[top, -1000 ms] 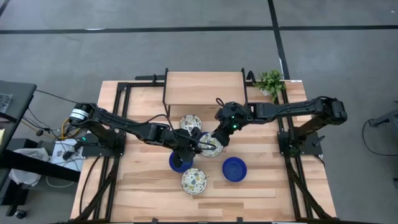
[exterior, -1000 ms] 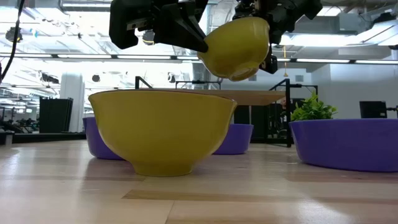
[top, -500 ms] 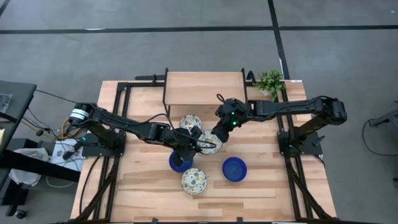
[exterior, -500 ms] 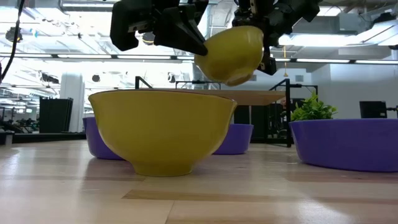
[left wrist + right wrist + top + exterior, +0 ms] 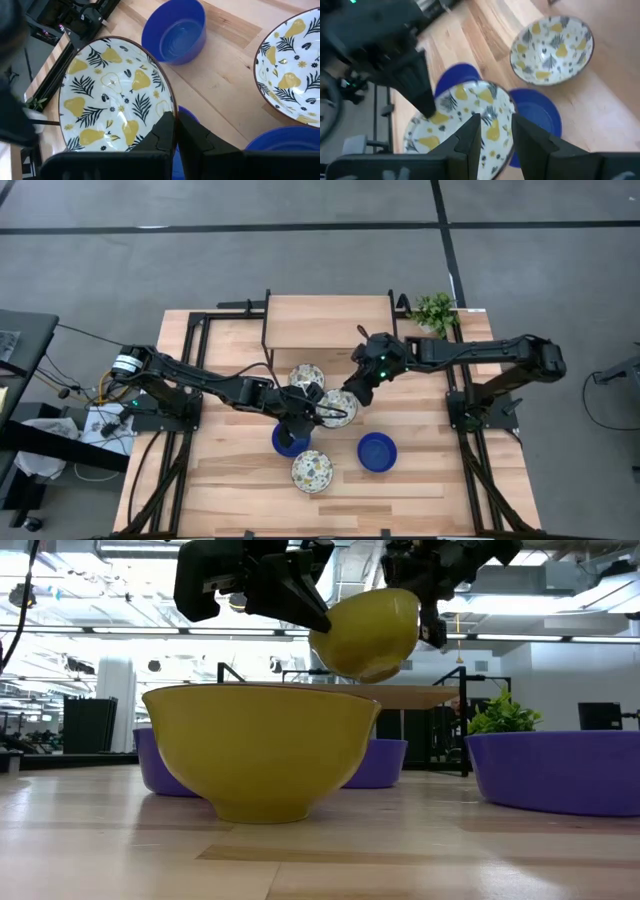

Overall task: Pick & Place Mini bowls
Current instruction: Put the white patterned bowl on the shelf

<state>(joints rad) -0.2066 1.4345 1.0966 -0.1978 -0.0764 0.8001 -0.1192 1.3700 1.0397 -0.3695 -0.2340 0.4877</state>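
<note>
I will next carry the patterned mini bowl, which I already hold by its rim (image 5: 352, 397) with my left gripper, up and over the table, so I can place it on the raised wooden shelf (image 5: 330, 321).
A patterned mini bowl (image 5: 337, 408), white with yellow pears and dark leaves, is lifted above the table's middle and looks yellow from outside in the low view (image 5: 365, 630). My left gripper (image 5: 312, 418) is shut on its left rim. My right gripper (image 5: 352, 395) is open, and its fingers stand at the bowl's far right rim. Two more patterned bowls (image 5: 307, 377) (image 5: 312, 471) and three blue bowls (image 5: 289, 440) (image 5: 377, 451) rest on their bases on the table. My left gripper pinches the bowl's rim (image 5: 161, 116) between its two fingers, one inside and one outside, coming slanted down from the table's left. The bowl is lifted clear and slightly tilted. My right gripper has its fingers (image 5: 470, 135) close at the rim (image 5: 509, 125); I cannot tell whether they touch.
A raised wooden shelf (image 5: 327, 323) on a black frame stands at the far edge, with a small green plant (image 5: 434, 311) at the far right corner. Black rails (image 5: 470, 440) run along both table sides. Bare wood lies along the near edge (image 5: 420, 495).
The held bowl has shifted slightly toward the table's left and a little down, staying in my left gripper. My right arm has drawn back a little toward the far right.
</note>
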